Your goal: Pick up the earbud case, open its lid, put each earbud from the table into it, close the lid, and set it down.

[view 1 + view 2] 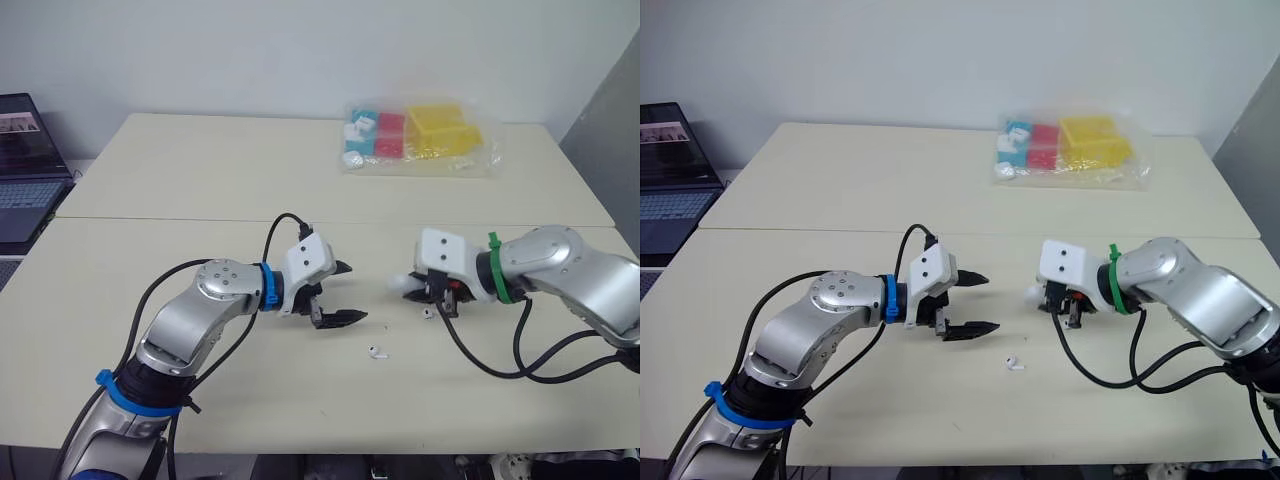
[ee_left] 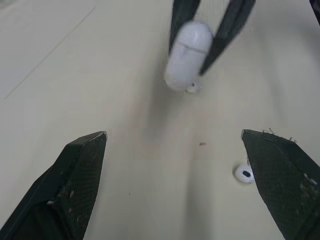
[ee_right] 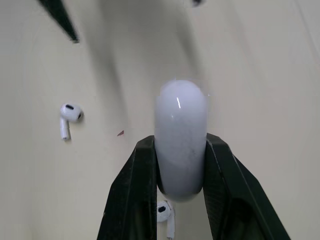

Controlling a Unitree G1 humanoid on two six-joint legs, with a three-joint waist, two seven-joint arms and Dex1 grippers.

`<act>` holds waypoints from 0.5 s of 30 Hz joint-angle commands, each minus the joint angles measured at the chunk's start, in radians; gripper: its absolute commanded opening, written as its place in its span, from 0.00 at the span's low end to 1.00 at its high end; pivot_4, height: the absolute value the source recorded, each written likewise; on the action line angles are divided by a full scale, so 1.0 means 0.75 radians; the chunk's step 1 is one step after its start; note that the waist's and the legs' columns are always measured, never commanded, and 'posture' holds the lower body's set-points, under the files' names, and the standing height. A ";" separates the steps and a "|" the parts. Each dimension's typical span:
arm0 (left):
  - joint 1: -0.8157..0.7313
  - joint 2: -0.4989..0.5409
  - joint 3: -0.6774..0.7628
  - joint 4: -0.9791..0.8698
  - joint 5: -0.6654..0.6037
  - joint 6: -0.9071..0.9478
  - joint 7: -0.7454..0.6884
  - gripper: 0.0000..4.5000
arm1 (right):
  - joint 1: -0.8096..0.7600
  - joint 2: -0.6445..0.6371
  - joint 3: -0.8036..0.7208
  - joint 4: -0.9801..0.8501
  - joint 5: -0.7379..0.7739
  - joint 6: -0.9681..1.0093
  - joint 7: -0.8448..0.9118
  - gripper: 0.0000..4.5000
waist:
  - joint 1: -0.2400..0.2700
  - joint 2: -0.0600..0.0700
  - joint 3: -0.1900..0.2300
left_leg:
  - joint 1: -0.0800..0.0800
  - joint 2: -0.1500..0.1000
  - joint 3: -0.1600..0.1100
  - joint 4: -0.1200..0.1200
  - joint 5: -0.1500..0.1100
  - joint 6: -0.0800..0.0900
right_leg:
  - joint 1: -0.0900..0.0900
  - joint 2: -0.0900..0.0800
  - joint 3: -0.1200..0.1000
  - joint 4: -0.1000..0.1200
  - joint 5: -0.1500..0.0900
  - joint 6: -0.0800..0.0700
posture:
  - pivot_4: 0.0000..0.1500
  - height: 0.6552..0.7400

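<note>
The earbud case's lid should stay free to flip open, so my left gripper will next grab the case by its body below the seam (image 1: 398,284) (image 2: 180,69).
My right gripper (image 3: 180,165) is shut on the white earbud case (image 3: 180,132), lid closed, held just above the table right of centre; the case (image 1: 402,284) pokes out toward the left arm. One earbud (image 1: 376,351) lies on the table in front, between the two arms. A second earbud (image 1: 428,313) lies right under the right gripper (image 1: 432,292), also seen below the case (image 3: 165,212). My left gripper (image 1: 343,293) hangs open a short way left of the case, its fingers (image 2: 75,175) spread wide with nothing between them.
A clear plastic bag (image 1: 418,136) with red, yellow and blue blocks lies at the back right of the table. A laptop (image 1: 22,170) stands beyond the table's left edge. A seam (image 1: 180,219) runs across the tabletop behind the arms.
</note>
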 commanded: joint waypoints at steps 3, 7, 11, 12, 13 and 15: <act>-0.075 -0.052 -0.084 0.009 0.083 -0.102 0.005 1.00 | -0.067 0.069 -0.045 -0.021 -0.064 0.000 0.123 0.18 | 0.003 0.000 0.000 | 0.000 0.000 0.000 0.001 0.000 0.000 | 0.000 -0.001 0.000 0.001 0.000 0.000 | 1.00 1.00; -0.101 -0.074 -0.097 0.018 0.056 -0.120 -0.053 1.00 | -0.112 0.115 -0.056 -0.012 -0.094 0.024 0.160 0.18 | 0.002 0.000 0.000 | 0.001 0.000 -0.001 0.003 0.000 0.000 | 0.001 -0.001 -0.001 0.003 0.000 0.000 | 1.00 1.00; -0.108 -0.064 -0.105 0.054 0.074 -0.167 -0.094 1.00 | -0.128 0.141 -0.068 -0.022 -0.107 0.044 0.184 0.18 | 0.002 0.000 0.000 | 0.001 0.000 -0.001 0.007 0.000 0.000 | 0.001 -0.001 -0.001 0.007 0.000 0.000 | 1.00 1.00; -0.108 -0.066 -0.101 0.059 0.074 -0.169 -0.095 1.00 | -0.128 0.143 -0.070 -0.025 -0.109 0.045 0.189 0.18 | 0.003 0.000 0.000 | 0.001 0.000 -0.001 0.009 0.000 0.000 | 0.001 -0.001 -0.001 0.009 0.000 0.000 | 1.00 1.00; -0.110 -0.069 -0.096 0.062 0.068 -0.166 -0.098 1.00 | -0.128 0.145 -0.072 -0.029 -0.112 0.048 0.193 0.18 | 0.003 0.000 0.000 | 0.001 -0.001 -0.001 0.011 0.000 0.000 | 0.001 -0.001 0.000 0.010 0.000 0.000 | 1.00 1.00; -0.111 -0.072 -0.091 0.066 0.064 -0.166 -0.101 1.00 | -0.127 0.149 -0.076 -0.033 -0.118 0.053 0.199 0.18 | 0.003 0.000 0.000 | 0.001 -0.001 -0.001 0.014 0.000 0.001 | 0.001 -0.002 0.000 0.013 0.000 0.000 | 1.00 1.00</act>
